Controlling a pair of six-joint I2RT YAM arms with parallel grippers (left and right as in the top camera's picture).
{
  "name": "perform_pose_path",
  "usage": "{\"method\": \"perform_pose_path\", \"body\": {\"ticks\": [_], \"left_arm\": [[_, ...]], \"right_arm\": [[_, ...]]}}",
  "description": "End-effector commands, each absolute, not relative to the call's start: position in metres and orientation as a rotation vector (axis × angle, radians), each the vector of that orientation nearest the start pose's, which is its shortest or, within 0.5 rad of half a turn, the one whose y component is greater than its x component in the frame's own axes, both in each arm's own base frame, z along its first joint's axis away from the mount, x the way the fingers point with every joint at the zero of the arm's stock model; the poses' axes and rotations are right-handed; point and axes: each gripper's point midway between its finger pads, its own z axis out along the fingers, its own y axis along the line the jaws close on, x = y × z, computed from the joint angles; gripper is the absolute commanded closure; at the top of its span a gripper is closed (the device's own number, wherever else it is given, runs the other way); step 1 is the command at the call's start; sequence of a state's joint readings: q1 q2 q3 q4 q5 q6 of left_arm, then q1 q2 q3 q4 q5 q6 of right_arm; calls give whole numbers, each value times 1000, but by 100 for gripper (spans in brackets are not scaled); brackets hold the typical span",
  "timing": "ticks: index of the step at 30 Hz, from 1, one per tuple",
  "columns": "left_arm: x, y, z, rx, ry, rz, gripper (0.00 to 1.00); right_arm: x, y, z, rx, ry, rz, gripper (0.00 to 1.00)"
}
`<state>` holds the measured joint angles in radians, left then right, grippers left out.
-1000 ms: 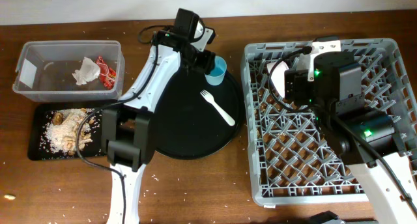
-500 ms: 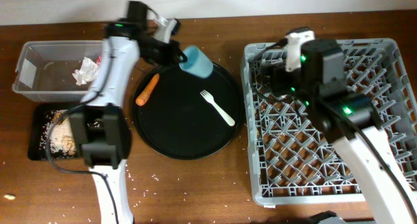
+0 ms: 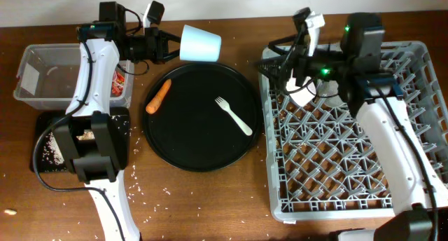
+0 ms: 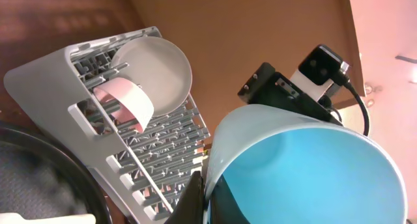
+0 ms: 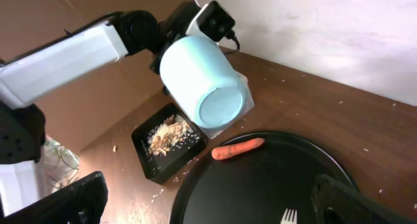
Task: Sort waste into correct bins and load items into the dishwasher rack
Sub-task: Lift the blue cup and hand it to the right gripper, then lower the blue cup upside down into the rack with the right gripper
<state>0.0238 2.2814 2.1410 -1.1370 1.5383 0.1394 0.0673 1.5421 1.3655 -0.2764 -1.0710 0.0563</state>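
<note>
The light blue cup should go into the rack with its opening down, so next I should grab the light blue cup's closed base end [image 3: 215, 47] [image 5: 220, 107] with my right gripper and leave the cup's rim free.
My left gripper [image 3: 168, 46] is shut on the rim of the light blue cup [image 3: 201, 43], which hangs on its side above the table's back edge; up close, one finger is inside the cup [image 4: 306, 165] and one outside. An orange carrot [image 3: 158, 96] and a white fork [image 3: 234, 115] lie on the round black tray [image 3: 203, 150]. My right gripper [image 3: 274, 59] stands open and empty over the far left corner of the grey rack [image 3: 350, 192], facing the cup [image 5: 205, 87]. A pale bowl [image 4: 153, 68] and a small white bowl [image 4: 124, 100] stand in the rack.
The clear tub [image 3: 42, 73], with a red wrapper [image 3: 117, 83] in it, stands at the far left. In front of it is the shallow black tray [image 5: 171, 140] holding rice and scraps, partly under my left arm. Loose rice dots the table.
My left gripper closed on the cup's rim, lifted it off the round tray and tipped it sideways at the back. The carrot came into view. My right gripper swung toward the rack's far left corner.
</note>
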Motion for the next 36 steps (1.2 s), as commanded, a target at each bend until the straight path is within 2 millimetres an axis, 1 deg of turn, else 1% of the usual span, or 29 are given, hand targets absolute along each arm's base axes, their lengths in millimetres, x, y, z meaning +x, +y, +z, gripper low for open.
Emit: {"method": "perform_pose_path", "body": {"ticks": [1, 2, 3, 4, 6, 7, 9, 11, 17, 19, 21, 24, 25, 26, 28, 30, 31, 32, 33, 34, 36], "left_arm": [[460, -173, 288, 510, 1931, -1935, 100], [458, -177, 288, 523, 1931, -1940, 99], [456, -184, 288, 540, 1931, -1946, 99], [455, -187, 288, 548, 1932, -1952, 100], [451, -196, 289, 568, 1932, -1966, 99], [449, -201, 289, 579, 1933, -1972, 99], [447, -205, 289, 589, 1934, -1978, 100], [444, -211, 289, 604, 1936, -1987, 100], [431, -236, 289, 665, 1939, -2020, 99], [429, -240, 289, 677, 1939, -2026, 99], [428, -241, 289, 679, 1940, -2028, 100], [428, -241, 289, 679, 1940, -2027, 99], [428, -241, 289, 679, 1940, -2028, 100], [428, -241, 289, 679, 1939, -2028, 99], [428, -241, 288, 679, 1941, -2026, 99], [429, -241, 288, 679, 1941, -2025, 99], [429, -241, 288, 679, 1941, -2025, 93], [428, -241, 288, 680, 1941, -2025, 80], [428, -241, 288, 680, 1941, -2025, 73], [429, -241, 288, 679, 1942, -2024, 71], [430, -240, 288, 682, 1936, -2018, 70]], "right_arm": [[380, 198, 334, -787, 1750, 1212, 0], [378, 205, 333, -814, 1737, 1215, 1], [376, 217, 331, -847, 1722, 1230, 0], [377, 223, 328, -861, 1717, 1239, 1], [381, 233, 317, -878, 1720, 1258, 1], [387, 236, 308, -877, 1730, 1269, 1], [391, 237, 300, -871, 1744, 1275, 1], [395, 238, 297, -874, 1737, 1272, 1], [400, 238, 300, -889, 1699, 1251, 9], [400, 239, 300, -889, 1700, 1251, 13], [400, 239, 300, -888, 1700, 1252, 22], [400, 239, 300, -888, 1700, 1252, 39], [400, 239, 300, -888, 1701, 1253, 42], [400, 239, 300, -888, 1701, 1253, 42], [399, 239, 300, -889, 1701, 1253, 46], [399, 239, 300, -889, 1701, 1253, 54], [400, 238, 300, -888, 1700, 1252, 55], [400, 238, 300, -887, 1701, 1252, 55], [400, 238, 300, -887, 1701, 1252, 56], [400, 237, 300, -885, 1702, 1253, 58], [401, 233, 301, -861, 1716, 1275, 62]]}}
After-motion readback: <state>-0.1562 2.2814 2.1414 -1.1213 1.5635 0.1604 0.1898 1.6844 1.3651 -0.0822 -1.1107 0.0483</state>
